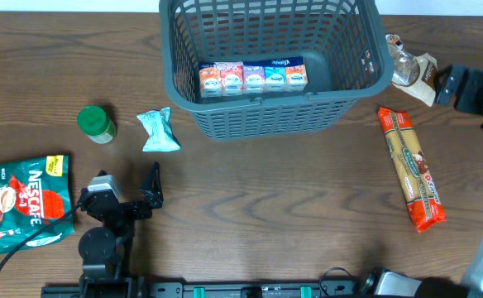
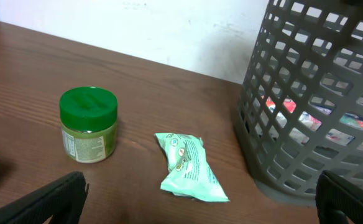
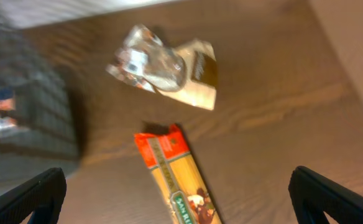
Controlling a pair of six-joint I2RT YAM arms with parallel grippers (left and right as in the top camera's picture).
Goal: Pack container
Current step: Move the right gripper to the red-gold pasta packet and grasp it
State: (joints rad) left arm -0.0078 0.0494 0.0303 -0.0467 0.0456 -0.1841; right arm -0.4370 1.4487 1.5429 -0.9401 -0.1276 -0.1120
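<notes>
My right gripper grabs the long spaghetti pack around its middle (image 1: pixel 411 169) next, across its narrow width, to pack the long spaghetti pack into the basket (image 1: pixel 266 108).
The dark grey lattice basket (image 1: pixel 266 108) stands at the back middle of the table, with a row of small colourful cartons (image 1: pixel 252 79) on its bottom. It also shows at the right of the left wrist view (image 2: pixel 318 106). My left gripper (image 2: pixel 197 199) is wide open and empty, low over the table near the front left (image 1: pixel 130 192). It faces a mint green packet (image 2: pixel 188 167) and a green-lidded jar (image 2: pixel 88 124). My right gripper (image 3: pixel 181 196) is wide open and empty above a long orange spaghetti pack (image 3: pixel 175 180), at the far right (image 1: pixel 450 86).
A clear and brown bag (image 1: pixel 411 66) lies right of the basket, also seen in the right wrist view (image 3: pixel 163 65). The spaghetti pack (image 1: pixel 411 168) lies at the right. A green and red Nescafe bag (image 1: pixel 18 203) lies at the left edge, nearer to me than the jar (image 1: pixel 97 122) and the packet (image 1: pixel 157 131).
</notes>
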